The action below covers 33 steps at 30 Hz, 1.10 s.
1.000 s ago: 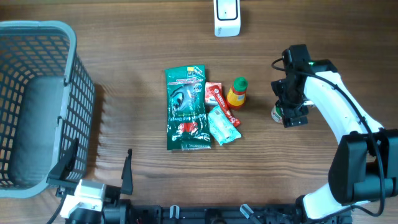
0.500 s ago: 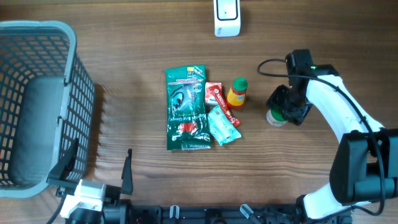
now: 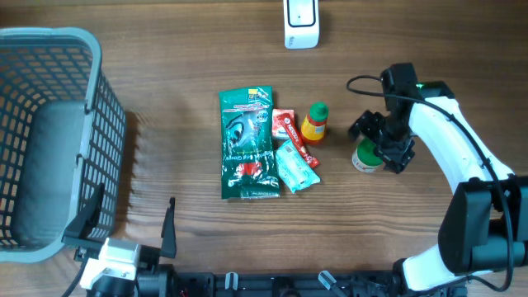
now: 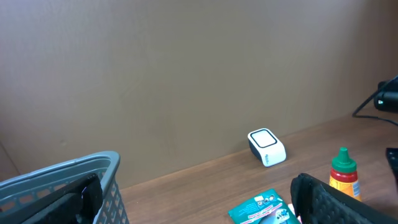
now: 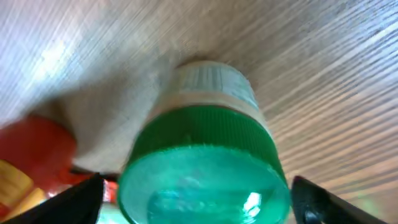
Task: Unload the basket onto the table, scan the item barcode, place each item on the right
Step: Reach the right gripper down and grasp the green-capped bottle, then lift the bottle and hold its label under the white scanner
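Note:
I need to lower my right gripper and grab the small jar around its body, below the green lid [image 3: 365, 157] [image 5: 205, 180], next, so I can lift it to scan the barcode.
A small jar with a green lid [image 3: 365, 157] [image 5: 205, 180] stands on the table right of the pile of items. My right gripper [image 3: 379, 146] [image 5: 194, 198] is open and straddles it from above. Only one black fingertip [image 5: 81, 198] shows a gap from the lid; the other meets its edge. The white barcode scanner [image 3: 301, 25] [image 4: 266, 147] sits at the far edge. My left gripper [image 3: 128, 223] [image 4: 202, 199] hangs open and empty near the front left, by the basket.
A green pouch [image 3: 246, 142], a red packet [image 3: 286, 126], a teal packet [image 3: 295, 166] and a yellow bottle with a green cap [image 3: 314, 122] [image 4: 342, 174] lie mid-table. A grey mesh basket [image 3: 99, 99] fills the left side.
My right gripper has turned above the jar and shifted slightly, and the jar now stands a little further left and nearer. The left arm is unchanged.

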{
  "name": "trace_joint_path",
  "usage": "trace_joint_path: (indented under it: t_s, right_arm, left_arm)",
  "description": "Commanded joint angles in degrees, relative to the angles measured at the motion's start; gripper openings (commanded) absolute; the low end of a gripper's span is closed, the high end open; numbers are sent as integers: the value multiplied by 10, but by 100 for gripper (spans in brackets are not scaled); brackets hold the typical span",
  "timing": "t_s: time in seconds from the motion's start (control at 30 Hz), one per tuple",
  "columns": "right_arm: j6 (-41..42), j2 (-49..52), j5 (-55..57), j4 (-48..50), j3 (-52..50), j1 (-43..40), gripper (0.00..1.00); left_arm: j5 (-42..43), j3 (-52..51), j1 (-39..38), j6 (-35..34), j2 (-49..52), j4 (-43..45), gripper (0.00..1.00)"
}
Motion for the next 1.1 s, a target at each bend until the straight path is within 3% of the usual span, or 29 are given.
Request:
trace_joint_path:
  t_s: [0.0,0.1,0.23,0.33,0.6,0.7,0.77,1.07]
  right_arm:
    - [81,-9,12,33,-25,-1,100]
    - [102,-6,28,74,-70,-1,99]
    - [127,-6,28,134,-123,-1,87]
    - [127,1,29,183,-149,-1,84]
    - [95,35,42,197,-150,-1,67]
    - [26,33,-11,197,-145,-1,61]
    - [-79,32,-91,177,-130,-1,57]
    - [-317,2,-352,-78,-111,-1,52]
  left_arm:
    - [-5,-4,-3,3,-5,2,100]
    - [-5,-4,-11,3,-5,2,100]
    - [-5,-4,-13,3,-5,2,100]
    - [-5,-4,-13,3,-5,2,100]
    - [-5,-4,-13,3,-5,2,100]
    - [-5,-4,-13,3,-5,2,100]
    - [-5,-4,-13,3,-5,2,100]
    - [-5,-4,-13,3,-5,0,100]
